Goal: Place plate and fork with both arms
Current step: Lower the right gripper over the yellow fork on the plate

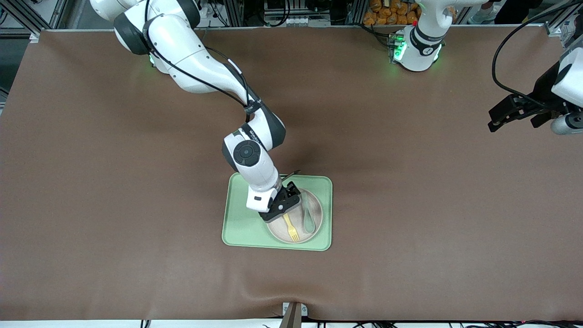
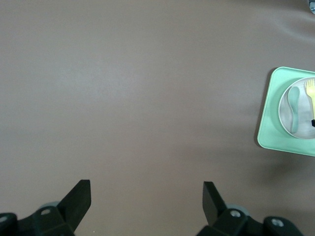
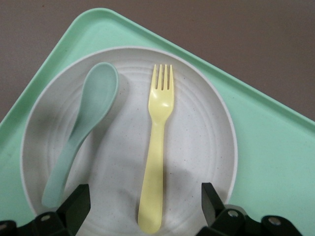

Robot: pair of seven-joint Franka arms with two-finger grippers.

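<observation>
The pale-yellow fork should be set beside the plate, so the robot's right gripper should grab it by its handle next.
The beige plate sits on the green tray and shows in the right wrist view too. The pale-yellow fork lies flat on the plate, beside a teal spoon. In the right wrist view the fork lies free with its handle end between my open fingers. My right gripper hovers low over the plate, open and empty. My left gripper waits open and empty over bare table at the left arm's end.
The tray, plate, fork and spoon show small at the edge of the left wrist view. The brown table cover lies around the tray. A metal bracket sits at the table's near edge.
</observation>
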